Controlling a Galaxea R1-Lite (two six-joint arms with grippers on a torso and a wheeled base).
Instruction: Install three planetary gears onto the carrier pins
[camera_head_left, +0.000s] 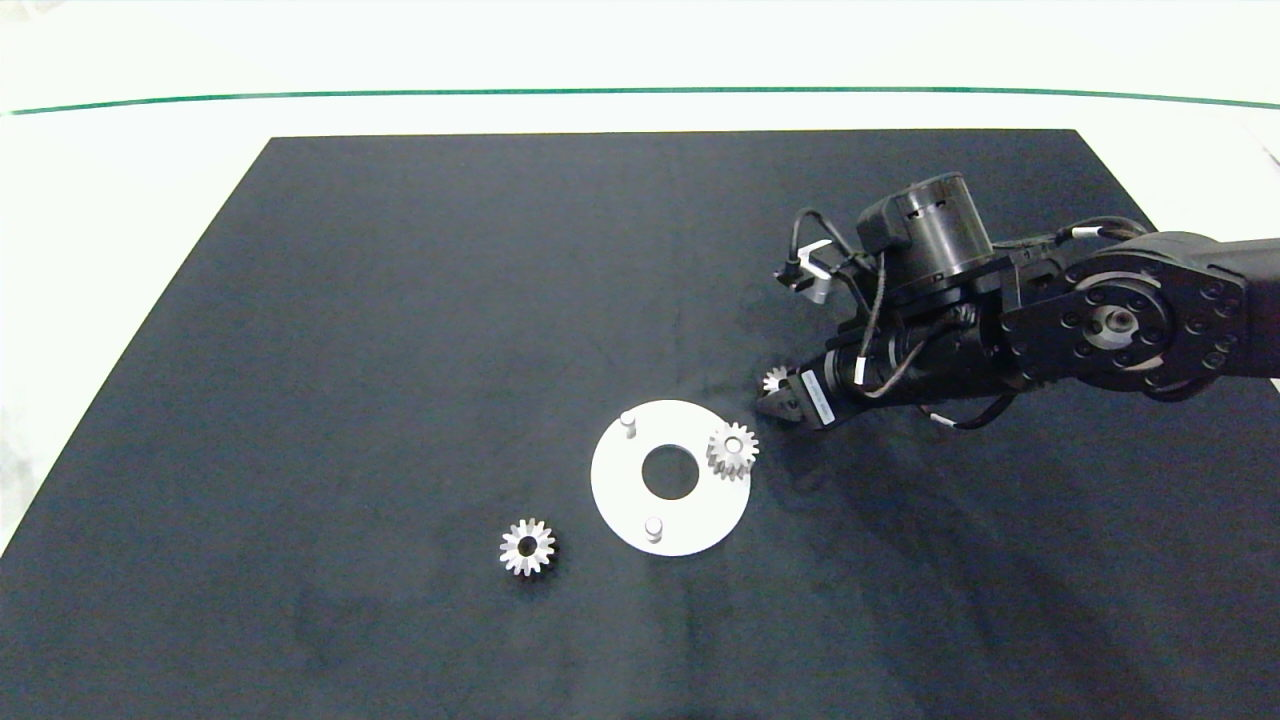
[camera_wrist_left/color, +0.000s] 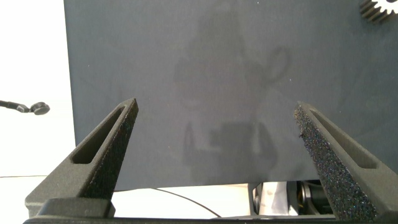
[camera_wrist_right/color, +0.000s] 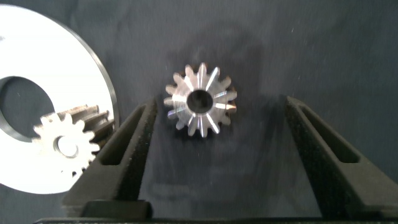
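Observation:
The gear's center hole (camera_wrist_right/color: 199, 101) will stay free to slide over a carrier pin, because my right gripper will next pick up the gear by its outer teeth (camera_wrist_right/color: 172, 101).
A white carrier disc (camera_head_left: 700, 520) lies mid-mat with two bare carrier pins (camera_head_left: 628, 420) (camera_head_left: 653, 527). One silver planetary gear (camera_head_left: 733, 450) sits on the third pin, also seen as the seated gear (camera_wrist_right/color: 67, 144) on the disc (camera_wrist_right/color: 37, 50). A second gear (camera_head_left: 527, 546) lies loose to the disc's left. A third gear (camera_head_left: 775, 379) (camera_wrist_right/color: 200, 102) lies flat on the mat just right of the disc. My right gripper (camera_head_left: 775, 392) (camera_wrist_right/color: 221, 102) is low over it, open, one finger on each side, not clamping. My left gripper (camera_wrist_left/color: 216, 106) is open and empty, and out of the head view.
The black mat (camera_head_left: 400, 300) covers the white table (camera_head_left: 150, 150); its left edge (camera_wrist_left/color: 67, 93) shows in the left wrist view. Gear teeth (camera_wrist_left/color: 379, 9) peek in at that view's corner. A green line (camera_head_left: 640, 91) runs along the far side.

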